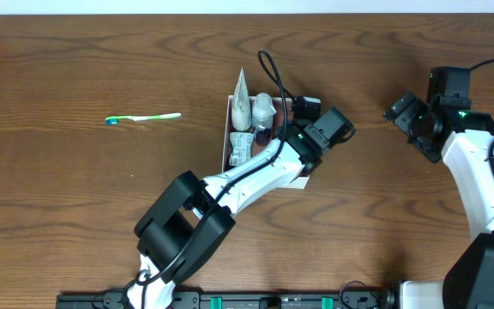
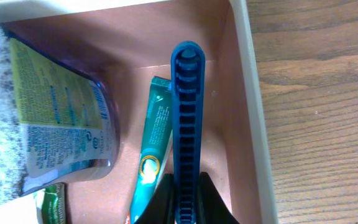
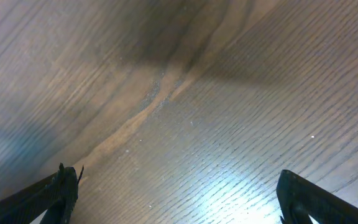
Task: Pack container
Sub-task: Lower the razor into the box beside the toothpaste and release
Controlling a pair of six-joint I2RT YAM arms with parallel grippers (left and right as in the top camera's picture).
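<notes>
The blue razor's handle hangs inside the container's side, over its open pinkish-brown bottom, so it is time for my left gripper to release the razor.
The container (image 1: 227,129) is a shallow white box with a pinkish-brown floor at the table's middle; its right wall shows in the left wrist view (image 2: 253,93). My left gripper (image 2: 185,208) reaches over the box (image 1: 302,110) and is shut on the ribbed handle of a blue razor (image 2: 186,118), held lengthwise over the floor near the right wall. Inside lie a teal toothpaste tube (image 2: 154,149), a purple bottle (image 2: 61,118), a white tube (image 1: 242,99) and a printed packet (image 1: 240,148). My right gripper (image 1: 404,112) is open and empty above bare wood (image 3: 176,193).
A green and white toothbrush (image 1: 144,118) lies on the table far left of the box. A small green sachet (image 2: 51,205) sits at the box's near left. The left arm covers the box's right half in the overhead view.
</notes>
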